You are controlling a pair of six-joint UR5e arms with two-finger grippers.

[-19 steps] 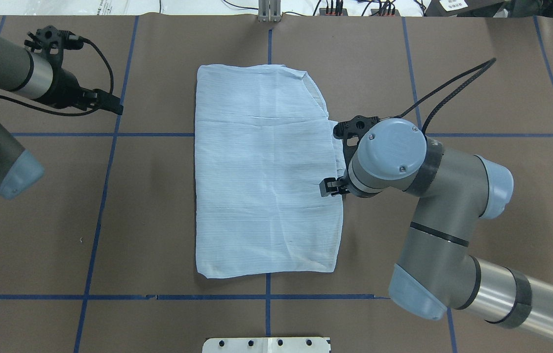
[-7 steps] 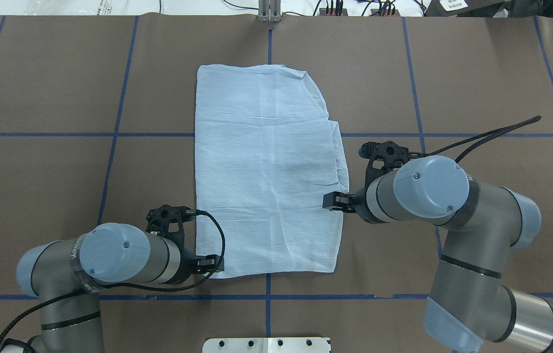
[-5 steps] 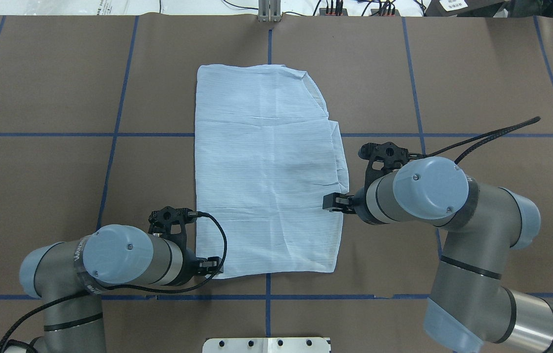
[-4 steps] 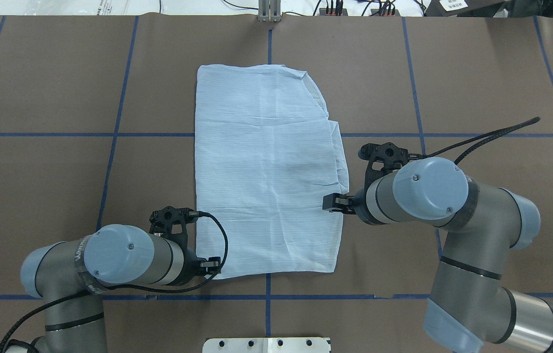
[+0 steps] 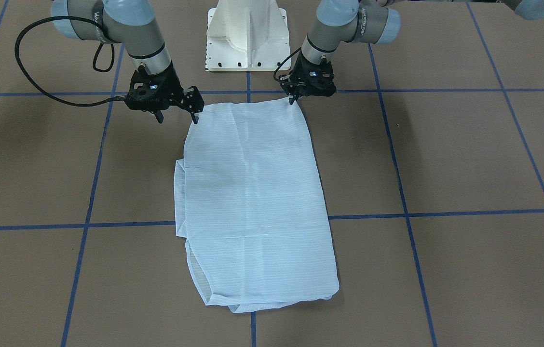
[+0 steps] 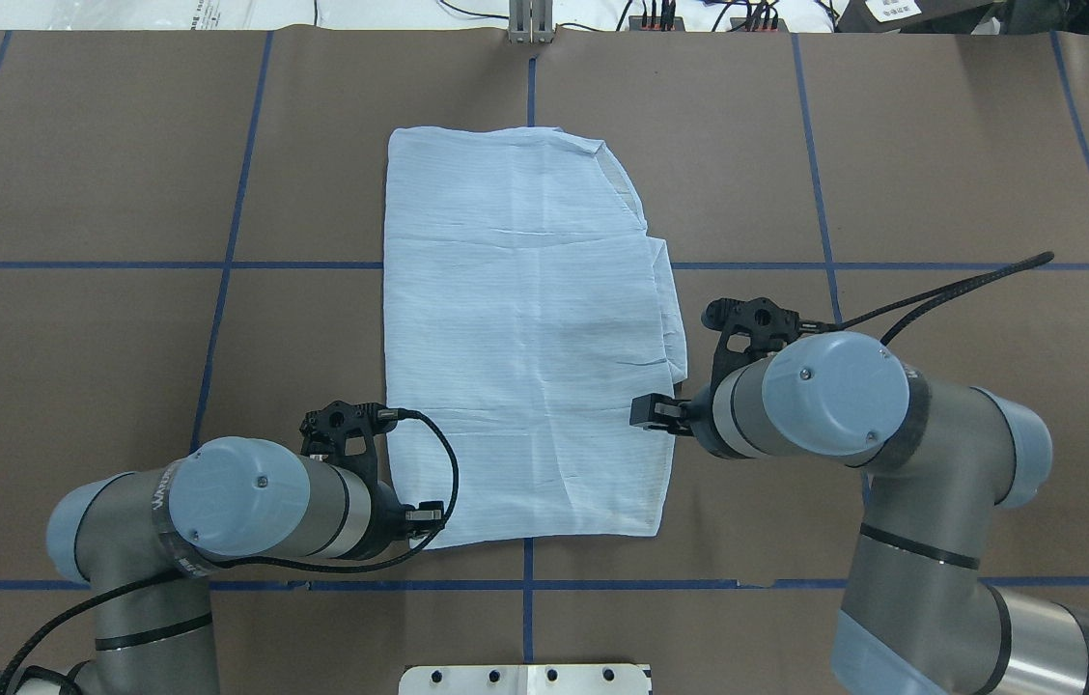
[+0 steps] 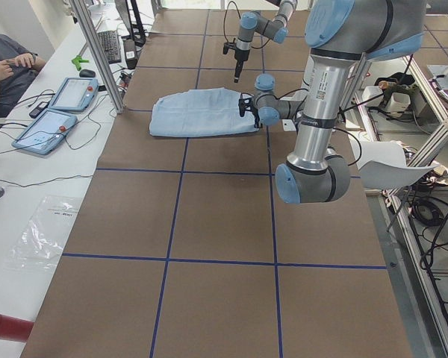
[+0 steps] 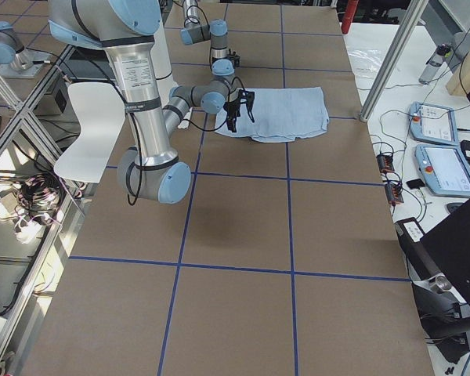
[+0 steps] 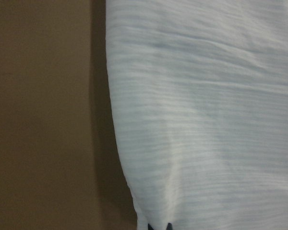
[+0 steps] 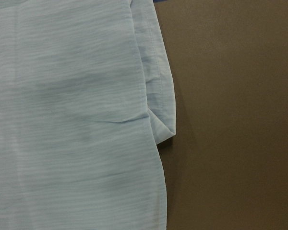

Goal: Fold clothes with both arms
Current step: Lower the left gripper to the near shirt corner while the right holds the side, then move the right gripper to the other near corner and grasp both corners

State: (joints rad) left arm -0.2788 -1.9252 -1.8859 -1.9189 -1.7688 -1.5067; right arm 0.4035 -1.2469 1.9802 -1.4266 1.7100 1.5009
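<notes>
Next, my right gripper grabs the shirt's corner at its short edge [image 5: 200, 109] by the white pedestal [image 5: 247, 40] to fold the shirt over on itself.
The light blue striped shirt [image 6: 525, 338] lies flat on the brown table, folded into a long rectangle; it also shows in the front view [image 5: 252, 193]. Collar, buttons and tag are hidden. My left gripper [image 6: 424, 516] is at the shirt's near left corner, and in the front view [image 5: 293, 100] its fingers are together with the tips on that corner. I cannot tell whether cloth is between them. My right gripper [image 5: 177, 117] is open and straddles the shirt's right edge. One of its fingers [image 6: 649, 410] is over the cloth, and the other is over the bare table beside it.
Blue tape lines [image 6: 216, 265] grid the brown table cover. The white pedestal base [image 5: 248, 36] stands at the robot's side of the table. Black cables [image 6: 950, 290] loop from both wrists. An operator and tablets [image 7: 60, 104] are at the far table edge.
My left arm swung in from the far left to the shirt's near left corner, then crept right. My right gripper slid toward the robot along the shirt's right edge. The shirt has not moved.
</notes>
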